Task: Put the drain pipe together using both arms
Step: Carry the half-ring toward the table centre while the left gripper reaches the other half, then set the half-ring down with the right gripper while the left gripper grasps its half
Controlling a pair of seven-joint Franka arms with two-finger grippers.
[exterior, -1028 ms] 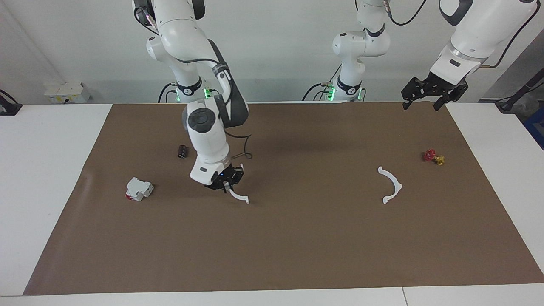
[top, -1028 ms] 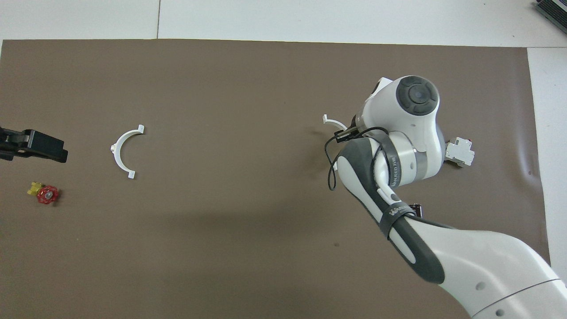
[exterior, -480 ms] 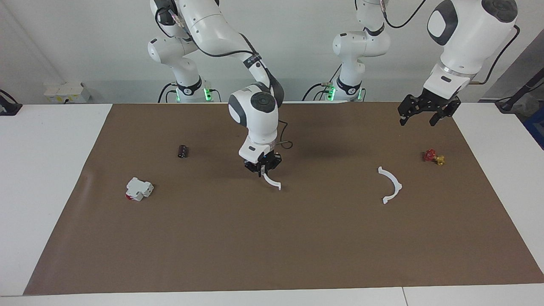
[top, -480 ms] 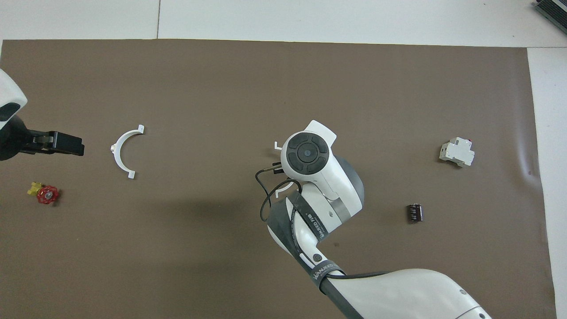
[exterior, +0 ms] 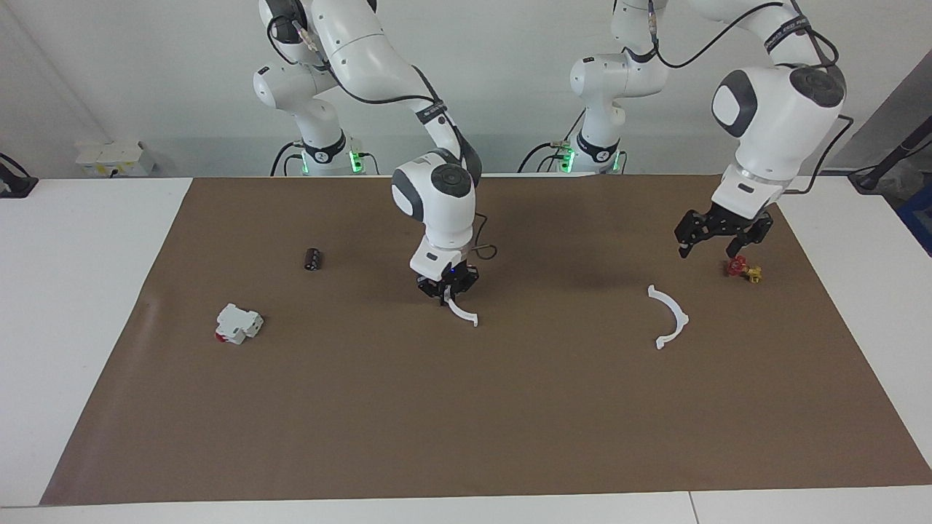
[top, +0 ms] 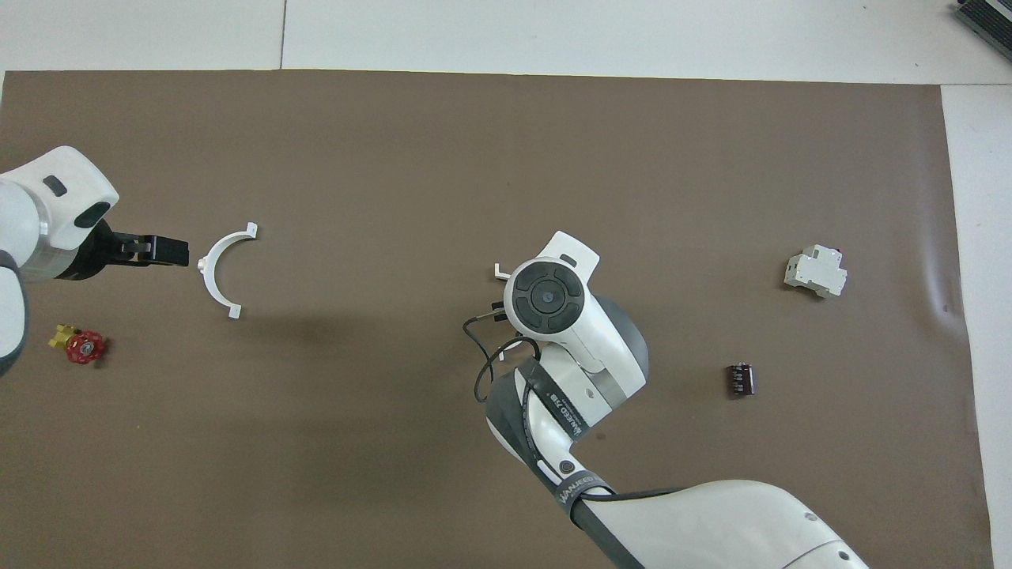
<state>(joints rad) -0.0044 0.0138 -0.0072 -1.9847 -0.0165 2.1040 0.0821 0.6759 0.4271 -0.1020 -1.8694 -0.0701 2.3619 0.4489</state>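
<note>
The tab of the held arc is low over the brown mat, so the white half-ring arc would lie flat. My right gripper should open.
The drain pipe is in two white half-ring arcs. My right gripper (exterior: 445, 290) is shut on one arc (exterior: 463, 313) and holds it low over the middle of the brown mat; in the overhead view the right wrist hides the gripper and only the arc's tab (top: 500, 273) shows. The other arc (exterior: 668, 317) lies flat on the mat toward the left arm's end, also seen in the overhead view (top: 217, 273). My left gripper (exterior: 717, 234) is open and empty in the air, beside that arc (top: 150, 250) and not touching it.
A small red and yellow valve (exterior: 743, 269) lies on the mat below the left gripper. A white blocky part with a red end (exterior: 238, 324) and a small black cylinder (exterior: 313, 259) lie toward the right arm's end. The brown mat (exterior: 466, 437) covers the table.
My right gripper carried its arc from beside the white blocky part to the mat's middle, then settled. My left gripper came down from the mat's edge toward the lying arc.
</note>
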